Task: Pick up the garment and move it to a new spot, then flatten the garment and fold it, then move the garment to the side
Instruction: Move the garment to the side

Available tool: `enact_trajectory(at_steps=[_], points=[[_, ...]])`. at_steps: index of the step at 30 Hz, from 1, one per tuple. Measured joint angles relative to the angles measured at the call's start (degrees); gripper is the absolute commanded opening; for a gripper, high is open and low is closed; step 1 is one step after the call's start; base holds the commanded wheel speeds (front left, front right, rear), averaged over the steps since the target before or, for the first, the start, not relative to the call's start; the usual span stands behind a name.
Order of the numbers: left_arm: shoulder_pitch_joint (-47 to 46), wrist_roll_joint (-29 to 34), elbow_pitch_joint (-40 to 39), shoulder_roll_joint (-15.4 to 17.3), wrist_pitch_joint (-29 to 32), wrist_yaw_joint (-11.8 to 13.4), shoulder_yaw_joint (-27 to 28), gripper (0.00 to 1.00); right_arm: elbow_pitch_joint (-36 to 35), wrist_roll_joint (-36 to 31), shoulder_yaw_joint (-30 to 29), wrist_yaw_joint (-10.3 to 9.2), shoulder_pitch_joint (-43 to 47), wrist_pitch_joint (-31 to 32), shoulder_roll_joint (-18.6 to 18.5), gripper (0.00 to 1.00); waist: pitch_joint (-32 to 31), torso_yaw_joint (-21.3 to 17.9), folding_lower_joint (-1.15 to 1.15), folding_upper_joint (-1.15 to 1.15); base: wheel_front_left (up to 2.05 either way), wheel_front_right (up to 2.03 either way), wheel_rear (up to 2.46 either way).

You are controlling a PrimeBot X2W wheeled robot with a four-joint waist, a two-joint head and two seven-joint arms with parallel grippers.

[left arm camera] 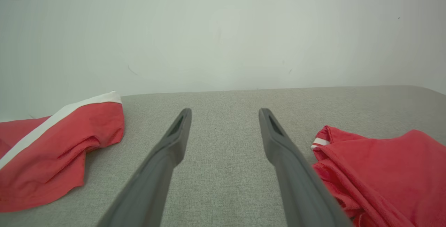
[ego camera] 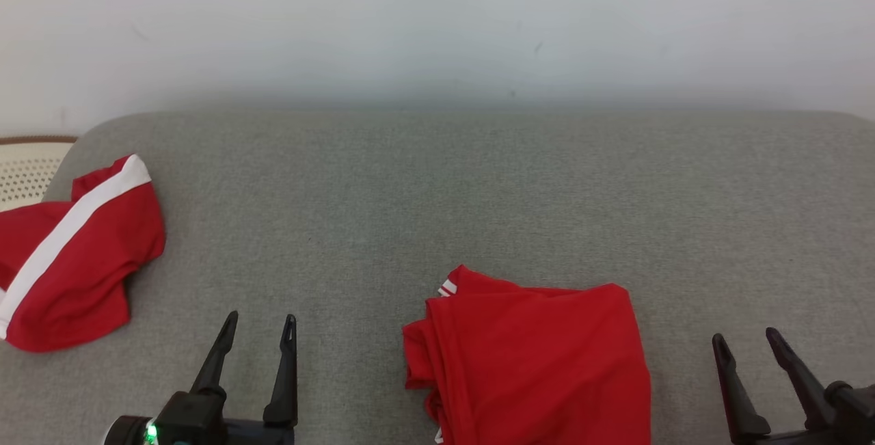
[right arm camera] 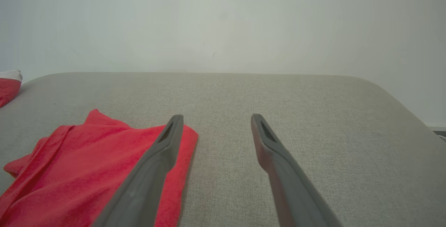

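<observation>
My right gripper grips the garment by its rounded folded edge (ego camera: 641, 363) opposite the white trim next, since the garment's broad top (ego camera: 537, 359) lies flat.
A red garment (ego camera: 533, 356) lies in a folded, layered pile at the near middle of the grey padded surface (ego camera: 437, 192), a bit of white trim showing at its far left corner. It also shows in the left wrist view as the garment (left arm camera: 383, 171) and in the right wrist view as the garment (right arm camera: 87, 171). My left gripper (ego camera: 261, 318) stands open to its left, touching nothing. My right gripper (ego camera: 745, 335) stands open to its right, also empty. The left gripper (left arm camera: 225, 111) and the right gripper (right arm camera: 217, 116) hover over bare fabric.
A second red garment with a broad white stripe (ego camera: 75, 253) lies crumpled at the surface's left edge, also seen as the striped garment (left arm camera: 52, 153). A pale woven object (ego camera: 27, 165) sits beyond that edge. A white wall (ego camera: 437, 21) backs the surface.
</observation>
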Motion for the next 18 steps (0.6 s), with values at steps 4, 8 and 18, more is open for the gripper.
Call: enact_trajectory(at_steps=[4,8,18], points=[[-0.9,0.0,0.0,-0.7,-0.4,-0.3,-0.8,1.0,2.9,1.9,2.8,0.0,-1.1,0.7,-1.6,1.0,1.2,1.6,0.0,0.0,0.0,0.0,0.0],[-1.7,0.1,0.4,-1.6,-0.9,-0.3,-1.4,1.0,6.5,3.9,5.1,0.0,-2.6,1.1,-3.6,1.0,2.8,3.2,0.01,0.0,0.0,0.0,0.0],[-3.9,0.1,1.8,-3.1,-1.9,-0.5,-1.9,1.0,14.9,7.7,9.1,0.0,-6.4,1.5,-5.4,1.0,7.6,6.9,0.01,0.0,0.0,0.0,0.0]])
